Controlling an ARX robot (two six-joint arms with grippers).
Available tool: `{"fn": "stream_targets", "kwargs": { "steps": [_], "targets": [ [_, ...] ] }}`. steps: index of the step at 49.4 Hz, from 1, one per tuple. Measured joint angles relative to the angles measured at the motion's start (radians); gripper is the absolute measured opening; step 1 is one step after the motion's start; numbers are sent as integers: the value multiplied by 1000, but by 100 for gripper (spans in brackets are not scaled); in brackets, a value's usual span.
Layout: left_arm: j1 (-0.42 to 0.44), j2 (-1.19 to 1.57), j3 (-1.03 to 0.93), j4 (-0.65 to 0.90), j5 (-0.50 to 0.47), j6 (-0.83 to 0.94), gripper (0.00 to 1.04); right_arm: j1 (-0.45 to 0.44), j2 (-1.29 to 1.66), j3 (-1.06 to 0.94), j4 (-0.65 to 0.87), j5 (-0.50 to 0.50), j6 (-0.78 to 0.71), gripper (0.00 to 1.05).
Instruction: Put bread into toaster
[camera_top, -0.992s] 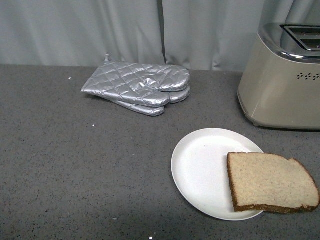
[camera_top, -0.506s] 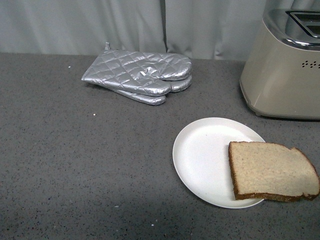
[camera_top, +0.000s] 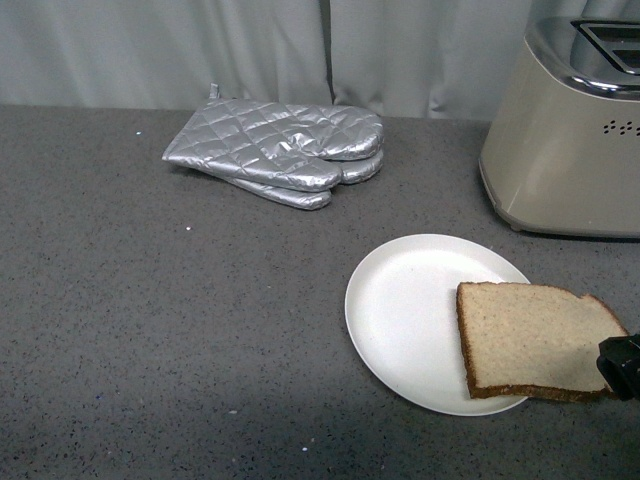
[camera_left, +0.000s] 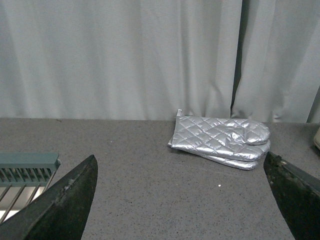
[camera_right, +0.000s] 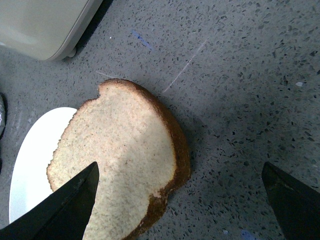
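Observation:
My right gripper grips the bread by its crusted edge overhanging the plate (camera_right: 175, 150) next, to put it into the toaster (camera_right: 55, 25).
The bread (camera_top: 540, 338), a tan slice with a dark crust, lies flat half on a white plate (camera_top: 405, 310) and half over its right rim. The beige toaster (camera_top: 565, 150) with a chrome slotted top stands behind it at the right. A dark fingertip (camera_top: 622, 365) of my right gripper shows at the slice's right corner. In the right wrist view the right gripper (camera_right: 180, 200) is open above the bread (camera_right: 120, 160), one finger over the slice and the other over bare counter; the toaster's base (camera_right: 45, 25) is beyond. My left gripper (camera_left: 182, 200) is open over the counter, holding nothing.
A pair of silver quilted oven mitts (camera_top: 280, 155) lies at the back centre, also seen in the left wrist view (camera_left: 222, 140). A grey-green rack (camera_left: 25, 167) sits off to one side there. Grey curtains close the back of the speckled counter (camera_top: 150, 330).
A dark tip of my right gripper has come into the front view at the right edge, beside the bread. The view itself shifted a little one second ago. Bread, plate and mitts lie as before.

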Motion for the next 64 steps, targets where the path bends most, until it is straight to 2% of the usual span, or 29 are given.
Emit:
{"fn": "stream_targets", "kwargs": {
  "steps": [13, 29, 35, 39, 47, 54, 57, 64],
  "targets": [
    [0, 0, 0, 0, 0, 0, 98, -3, 101, 90, 19, -2, -5, 95],
    [0, 0, 0, 0, 0, 0, 98, -16, 142, 229, -45, -3, -35, 95],
    [0, 0, 0, 0, 0, 0, 98, -23, 143, 257, -73, -26, -34, 76],
    [0, 0, 0, 0, 0, 0, 98, -27, 142, 272, -97, -38, -28, 58],
    [0, 0, 0, 0, 0, 0, 98, -30, 103, 281, -128, -46, -25, 37],
    [0, 0, 0, 0, 0, 0, 98, -34, -12, 283, -204, -56, -11, 10],
    [0, 0, 0, 0, 0, 0, 98, -34, -68, 285, -239, -60, -11, 3],
    [0, 0, 0, 0, 0, 0, 98, -33, -237, 307, -339, -68, -12, 2]
  ]
}}
